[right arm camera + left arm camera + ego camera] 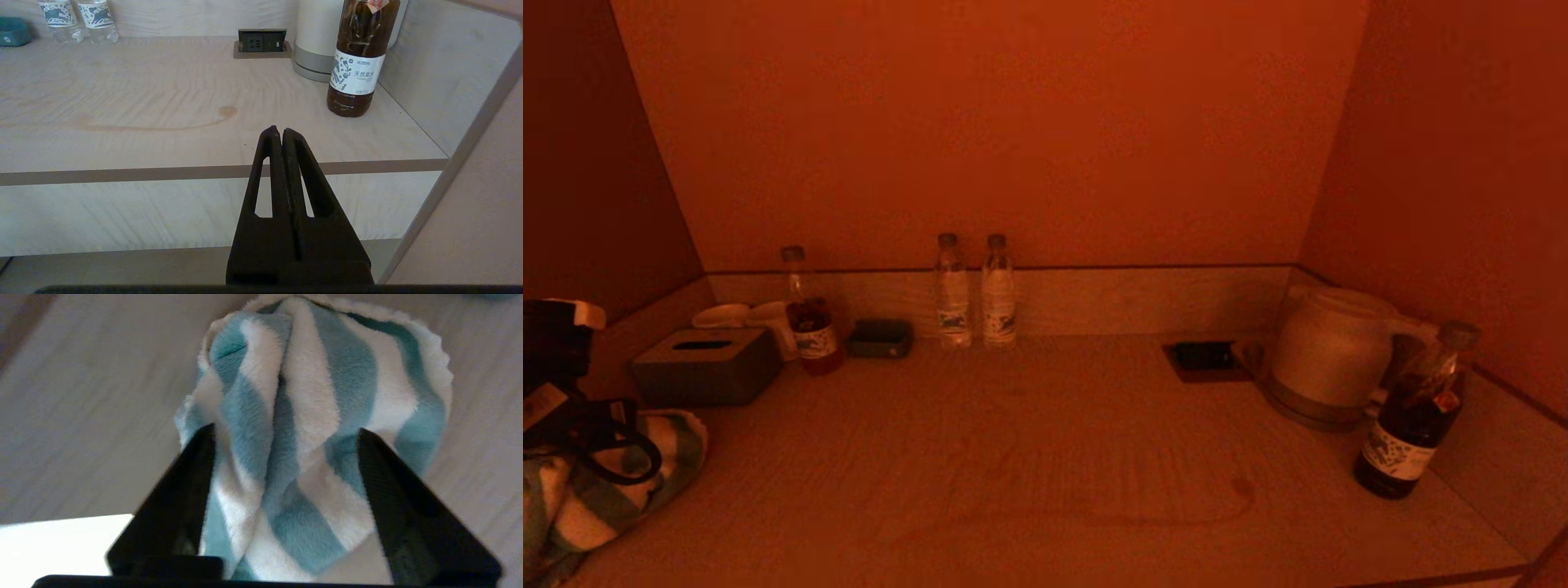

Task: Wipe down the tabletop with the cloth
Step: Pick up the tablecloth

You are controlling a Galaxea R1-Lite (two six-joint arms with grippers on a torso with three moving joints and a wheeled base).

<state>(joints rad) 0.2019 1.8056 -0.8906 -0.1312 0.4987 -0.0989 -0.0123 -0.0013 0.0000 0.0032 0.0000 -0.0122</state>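
Note:
The curved streak needs to be wiped off the tabletop, so my left gripper needs to grab the striped cloth by its bunched middle (291, 475) next.
The teal-and-white striped cloth (613, 490) lies bunched at the front left corner of the light wooden tabletop (1054, 457). My left gripper (617, 453) is over it. In the left wrist view the cloth (310, 396) fills the gap between the two black fingers (184, 490), which stand wide apart, so the left gripper (286, 435) is open around it. My right gripper (281, 130) is shut and empty, held in front of the table's front edge near the right side. It is out of the head view. A faint curved streak ending in a round spot (227, 110) marks the tabletop.
A tissue box (707, 366), white cups (743, 317), a brown-drink bottle (809, 314) and a small dark box (880, 337) stand at the back left. Two water bottles (974, 294) stand at the back middle. A socket panel (1205, 357), kettle (1327, 351) and dark bottle (1413, 416) stand on the right by the side wall.

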